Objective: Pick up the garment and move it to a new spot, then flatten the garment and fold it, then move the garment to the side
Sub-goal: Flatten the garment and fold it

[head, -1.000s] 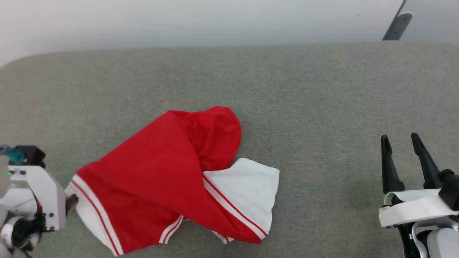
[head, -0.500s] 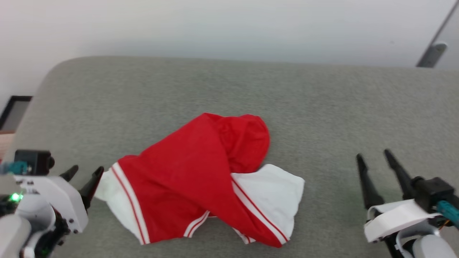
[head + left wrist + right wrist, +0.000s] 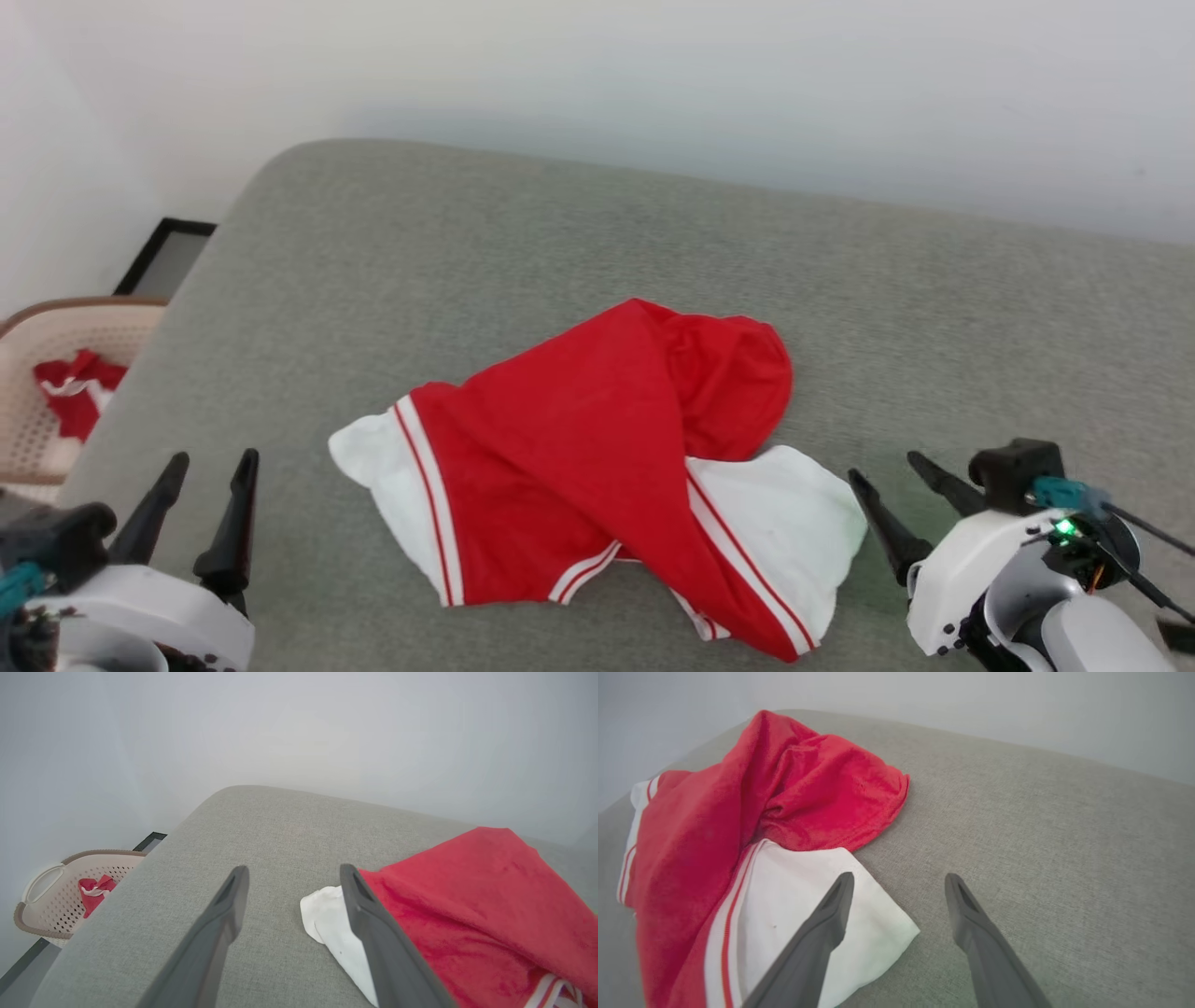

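Note:
The right gripper reaches the white sleeve next and pinches its outer hem edge. The thin edge lies free, while the red body [image 3: 560, 448] lies crumpled.
The garment [image 3: 597, 448], a red shirt with white sleeve ends and red-white trim, lies crumpled on the grey padded surface [image 3: 560, 233]. My left gripper [image 3: 210, 459] stands open at the lower left, apart from the white sleeve end [image 3: 373, 467], nothing between its fingers. In the left wrist view the left gripper [image 3: 292, 872] points past the sleeve end [image 3: 327, 919] and the garment [image 3: 467, 896]. My right gripper [image 3: 887, 471] is open at the lower right, close to the other white sleeve end [image 3: 794, 523]. In the right wrist view the right gripper [image 3: 899, 879] hovers over the garment's [image 3: 738, 802] white corner [image 3: 808, 891].
A pale laundry basket [image 3: 56, 336] with red cloth inside stands left of the surface, also in the left wrist view as the basket [image 3: 46, 896]. A dark-edged grey surface lies flat under the basket by the white wall [image 3: 653, 84]. The surface's rounded left edge is near my left gripper.
The left gripper has let go of the white sleeve end, opened and drawn back. The head camera has turned left, so the whole picture shifted right and the basket came into view.

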